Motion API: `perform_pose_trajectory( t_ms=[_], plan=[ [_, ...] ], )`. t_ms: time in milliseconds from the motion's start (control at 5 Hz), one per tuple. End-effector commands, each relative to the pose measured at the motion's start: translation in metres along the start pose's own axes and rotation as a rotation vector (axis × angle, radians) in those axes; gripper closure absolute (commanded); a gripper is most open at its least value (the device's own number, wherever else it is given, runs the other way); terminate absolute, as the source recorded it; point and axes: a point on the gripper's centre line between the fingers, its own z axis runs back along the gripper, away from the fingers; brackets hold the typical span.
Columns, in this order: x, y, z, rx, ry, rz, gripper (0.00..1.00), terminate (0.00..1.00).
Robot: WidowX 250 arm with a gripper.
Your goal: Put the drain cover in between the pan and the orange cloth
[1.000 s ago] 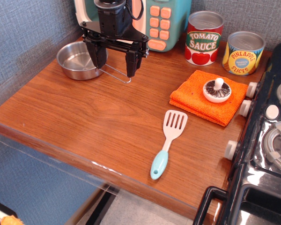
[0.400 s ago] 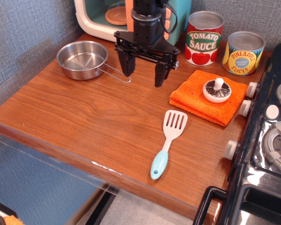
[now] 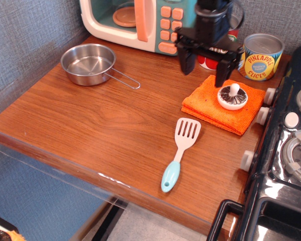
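The drain cover is a low, round disc, so the gripper should next pick it up by the knob that stands upright at its middle.
The drain cover, a small white disc with dark slots and an upright knob, sits on the orange cloth at the right of the wooden counter. The steel pan with its wire handle stands at the back left. My gripper is open and empty, hanging above the back left part of the cloth, just left of and behind the drain cover. Its fingers point down and touch nothing.
A white spatula with a teal handle lies in front of the cloth. A toy microwave stands at the back, with a tomato sauce can partly hidden behind my arm and a pineapple can. A black stove borders the right.
My gripper has moved right from beside the pan, across the counter, to above the orange cloth near the drain cover. It stayed open. Nothing else moved.
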Motion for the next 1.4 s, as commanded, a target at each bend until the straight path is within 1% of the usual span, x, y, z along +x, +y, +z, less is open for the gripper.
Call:
perform_pose_trajectory(
  t_ms=[0, 200, 800, 1000, 1200],
  plan=[
    [0.035, -0.020, 0.032, -0.022, -0.114, -0.036, 0.00, 0.00],
    [0.038, -0.025, 0.021, -0.053, -0.089, -0.040, 0.00, 0.00],
    [0.014, -0.042, -0.023, -0.035, 0.028, -0.113, 0.00, 0.00],
    [0.011, -0.045, -0.029, -0.038, 0.042, -0.118, 0.00, 0.00],
    [0.011, -0.045, -0.028, -0.042, 0.036, -0.116, 1.00, 0.00]
  ],
)
